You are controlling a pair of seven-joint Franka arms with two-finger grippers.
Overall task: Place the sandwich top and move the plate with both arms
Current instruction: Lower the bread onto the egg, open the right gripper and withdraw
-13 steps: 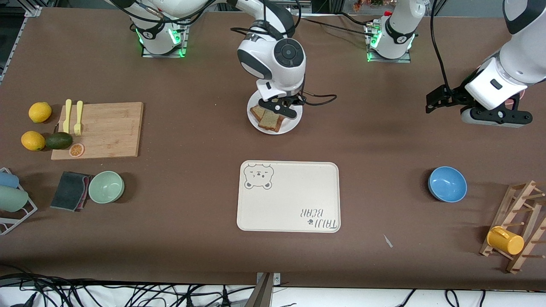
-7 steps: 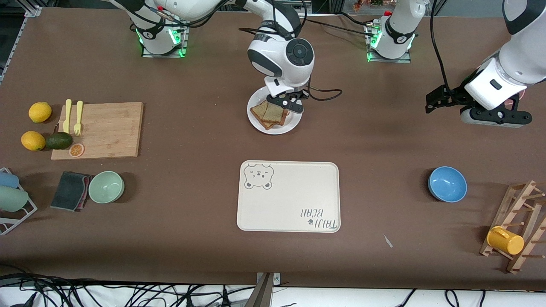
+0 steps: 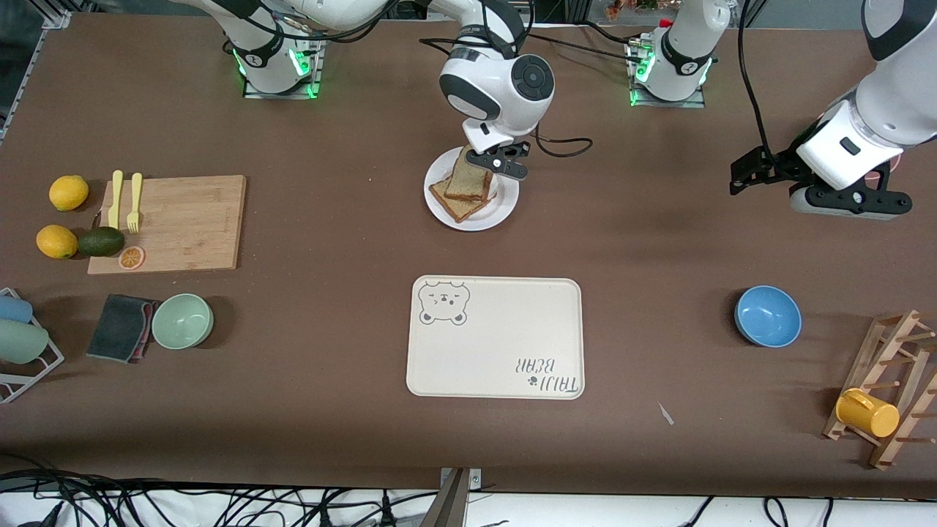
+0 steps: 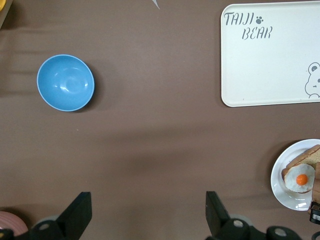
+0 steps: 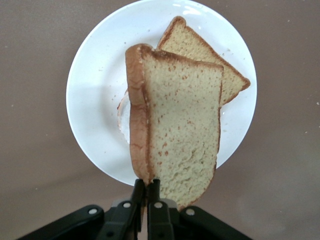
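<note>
The robot's right gripper needs to open now: the held slice's lower edge is over the toast inside the plate, so the slice would lie there.
The sandwich top, a light-brown bread slice, lies tilted, nearly flat, over the egg and lower slice on the white plate. My right gripper is shut on its crust. In the right wrist view the fingers pinch the slice at its lower crust, the gripper just outside the plate's rim. A darker toast slice lies flat on the plate, with the egg's white peeking from under the held slice. My left gripper waits open over bare table at the left arm's end, seen open in its wrist view.
The beige bear tray lies nearer the front camera than the plate. A blue bowl and a wooden rack with a yellow mug stand at the left arm's end. A cutting board and a green bowl sit at the right arm's end.
My right gripper has come down and shifted toward the robots' bases, lowering the sandwich top from hanging on edge to nearly flat on the plate. The left arm has not moved.
</note>
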